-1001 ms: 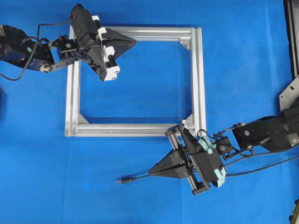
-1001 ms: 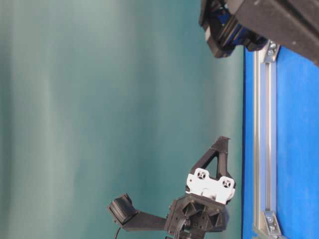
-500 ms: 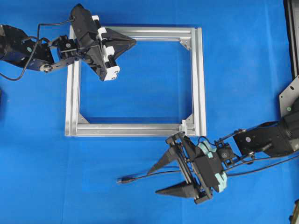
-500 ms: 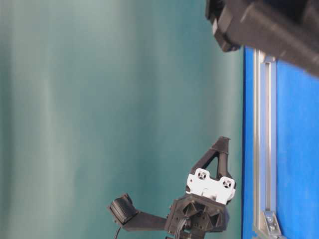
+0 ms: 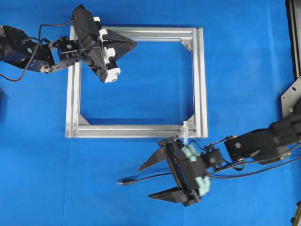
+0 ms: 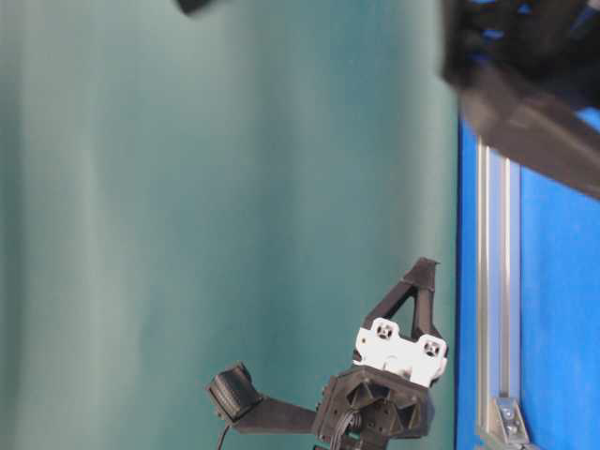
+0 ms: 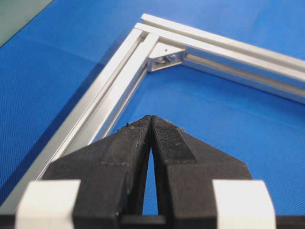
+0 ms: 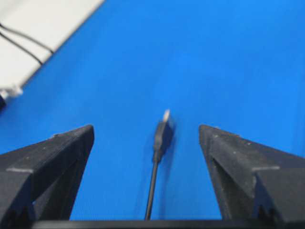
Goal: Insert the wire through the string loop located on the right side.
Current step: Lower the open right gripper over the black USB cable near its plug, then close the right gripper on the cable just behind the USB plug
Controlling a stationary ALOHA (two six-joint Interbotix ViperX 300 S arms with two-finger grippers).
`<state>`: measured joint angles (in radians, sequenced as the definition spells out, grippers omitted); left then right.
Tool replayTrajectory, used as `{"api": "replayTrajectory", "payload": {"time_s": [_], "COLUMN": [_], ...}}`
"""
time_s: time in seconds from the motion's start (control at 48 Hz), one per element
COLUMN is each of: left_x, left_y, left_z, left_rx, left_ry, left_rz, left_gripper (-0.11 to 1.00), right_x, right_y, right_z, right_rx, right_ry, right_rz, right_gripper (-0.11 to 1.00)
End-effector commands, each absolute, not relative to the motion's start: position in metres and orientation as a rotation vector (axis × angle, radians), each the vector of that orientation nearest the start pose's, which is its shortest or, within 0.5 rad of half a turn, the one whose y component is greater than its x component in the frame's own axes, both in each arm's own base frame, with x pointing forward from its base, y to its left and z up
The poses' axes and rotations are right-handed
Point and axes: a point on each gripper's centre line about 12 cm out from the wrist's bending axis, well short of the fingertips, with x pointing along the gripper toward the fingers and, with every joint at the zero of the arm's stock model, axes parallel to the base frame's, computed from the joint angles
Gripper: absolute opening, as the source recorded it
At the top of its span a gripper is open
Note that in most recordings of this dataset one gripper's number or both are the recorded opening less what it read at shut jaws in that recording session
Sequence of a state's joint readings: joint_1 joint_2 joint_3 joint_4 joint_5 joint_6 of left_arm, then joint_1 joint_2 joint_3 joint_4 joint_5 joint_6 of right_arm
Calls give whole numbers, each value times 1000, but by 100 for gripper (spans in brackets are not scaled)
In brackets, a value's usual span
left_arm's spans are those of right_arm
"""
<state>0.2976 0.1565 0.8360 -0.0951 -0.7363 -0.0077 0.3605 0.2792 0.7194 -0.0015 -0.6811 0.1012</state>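
Note:
My right gripper's fingers hover above the mat, so it is too early to close on the wire behind the plug [image 5: 146, 178] [image 8: 151, 186]. The gripper lowers first, as the next move.
The wire [image 5: 155, 176] lies on the blue mat in front of the frame, its small plug [image 5: 123, 181] pointing left. My right gripper [image 5: 145, 182] is open wide and straddles the wire just behind the plug. In the right wrist view the plug [image 8: 163, 131] lies between the two fingers [image 8: 71, 145], touching neither. The white string loop [image 5: 185, 128] sticks up from the silver frame [image 5: 202, 80] at its near right corner, just behind the right gripper. My left gripper [image 5: 135, 43] is shut on nothing and hovers over the frame's far left corner; its tips [image 7: 151, 118] meet.
A grey corner bracket [image 7: 164, 55] sits inside the frame ahead of the left gripper. The right arm's thicker cables [image 5: 263, 170] trail off to the right. A metal bracket [image 5: 291, 94] and dark equipment [image 5: 294, 28] stand at the right edge. The table-level view has the left gripper [image 6: 417, 281] above the frame bar [image 6: 497, 281].
The right gripper, shut a second ago, has opened wide and moved left along the wire toward the plug. The plug and the left arm have stayed in place.

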Motion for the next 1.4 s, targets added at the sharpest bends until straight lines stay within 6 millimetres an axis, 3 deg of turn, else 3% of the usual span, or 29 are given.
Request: {"api": "replayTrajectory", "payload": {"time_s": [0.0,0.167,0.396,0.5,0.751,0.855,1.23,1.376], "left_x": [366,367,368,367,363,363,363,363], "left_y": [119,118,114,114,113,113,113,113], "left_z": [146,146,146,145,143,143,143,143], "left_rx": [-100,-101,-101,-101,-102,-102,-102,-103], "left_ry": [206,206,206,211,219,219,219,218], "left_rz": [365,360,351,351,352,352,352,352], "left_gripper": [0,0,0,0,0,0,0,0], "right_x": [398,400,398,398,398,397,398,396], "right_y": [148,145,147,146,145,145,144,146], "right_z": [104,83,82,82,82,82,83,92], "right_rx": [66,88,84,82,75,75,75,79], "right_ry": [332,379,380,379,381,381,383,382], "right_rz": [318,276,281,281,280,280,279,284], "right_gripper": [78,78,77,71,10,-3,-3,-3]}}
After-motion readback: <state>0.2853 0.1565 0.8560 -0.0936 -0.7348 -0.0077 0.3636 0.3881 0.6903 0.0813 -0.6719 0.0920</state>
